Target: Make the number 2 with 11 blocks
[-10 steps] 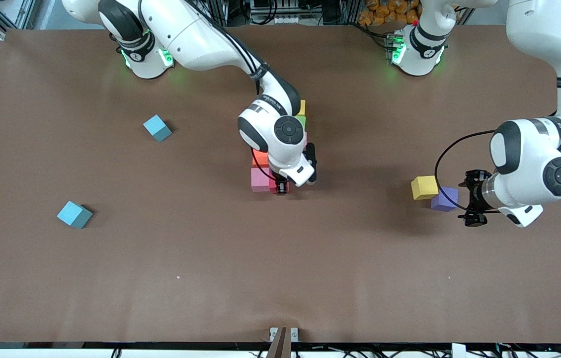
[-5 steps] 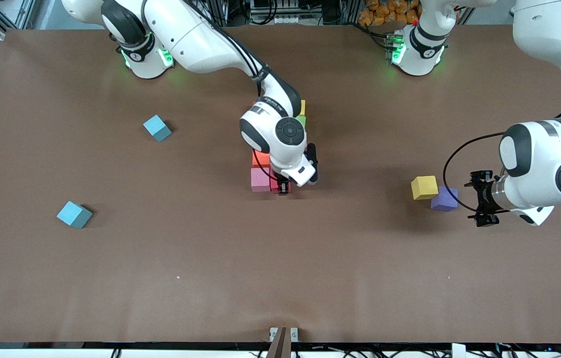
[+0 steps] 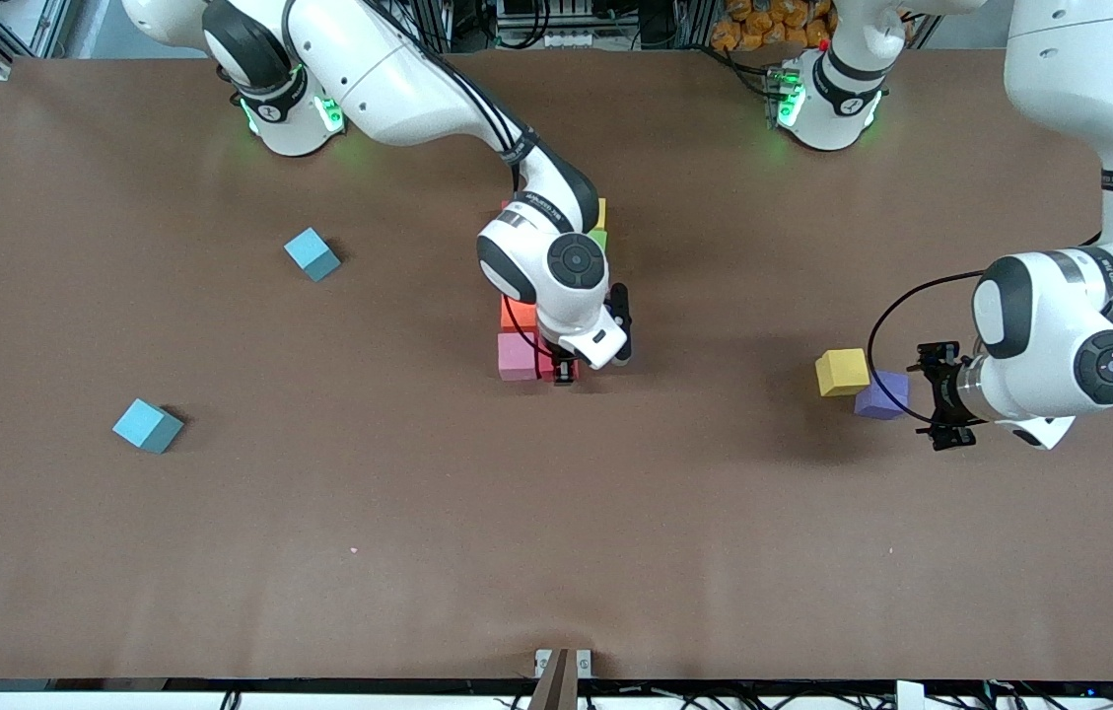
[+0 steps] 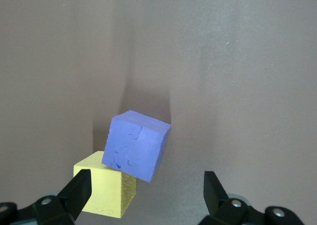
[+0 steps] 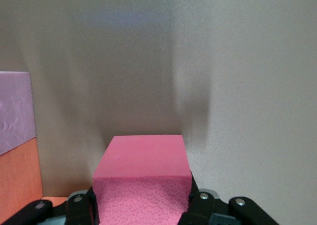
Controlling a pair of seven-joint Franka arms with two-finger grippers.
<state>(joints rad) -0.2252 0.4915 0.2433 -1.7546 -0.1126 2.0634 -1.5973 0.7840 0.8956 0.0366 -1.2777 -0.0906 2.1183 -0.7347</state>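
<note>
The red block's lower edge is level with the pink block, so the red block would rest in line and my right gripper needs to open.
The partly built number 2 [image 3: 517, 316] lies mid-table, largely hidden under the right arm. A yellow block [image 3: 599, 211], a green block [image 3: 599, 239], an orange block [image 3: 515, 314] and a pink block [image 3: 515, 357] show. My right gripper [image 3: 564, 374] is shut on the red block; the right wrist view also shows the pink block [image 5: 15, 111] and the orange block [image 5: 17, 178]. Toward the left arm's end, a purple block [image 4: 136, 144] leans askew against a yellow block [image 4: 105, 191]. My left gripper [image 4: 146, 186] hangs open beside them [image 3: 946, 409].
Two light-blue cubes [image 3: 313, 253] [image 3: 148, 426] lie toward the right arm's end of the brown table [image 3: 556, 552]. The left arm's big elbow [image 3: 1059, 335] hangs over the table near that end's edge.
The left hand drew slightly away from the purple block, then came back toward it, still open. The right gripper and its red block have hardly moved.
</note>
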